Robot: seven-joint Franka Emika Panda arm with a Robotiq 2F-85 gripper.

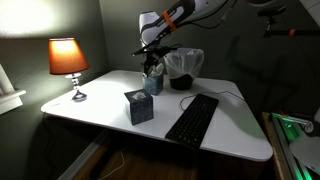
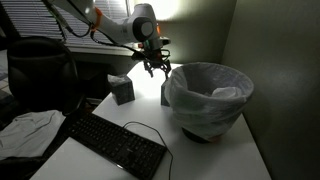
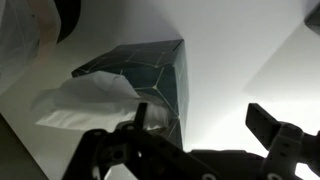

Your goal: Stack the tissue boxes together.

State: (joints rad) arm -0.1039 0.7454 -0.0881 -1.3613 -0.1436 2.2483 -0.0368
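Observation:
The teal box should go on top of the navy box (image 1: 139, 107). My gripper will next grab the teal box by its top edge beside the tissue, so its base stays free for the stacking.
The lighter blue-teal tissue box (image 1: 153, 83) stands on the white table (image 1: 230, 130) next to the bin, with white tissue poking out. In the wrist view the box (image 3: 150, 72) lies under and beside one finger. The dark navy tissue box (image 1: 139, 107) stands apart, nearer the table's front edge, and also shows in an exterior view (image 2: 122, 90). My gripper (image 1: 152, 67) hangs just above the teal box with its fingers open and empty, as the wrist view (image 3: 200, 118) shows. It also shows in an exterior view (image 2: 155, 68).
A dark round bin with a white liner (image 1: 183, 68) stands right beside the teal box and looms large in an exterior view (image 2: 208, 95). A black keyboard (image 1: 193, 118) with its cable lies on the table. A lit lamp (image 1: 68, 60) stands at a far corner.

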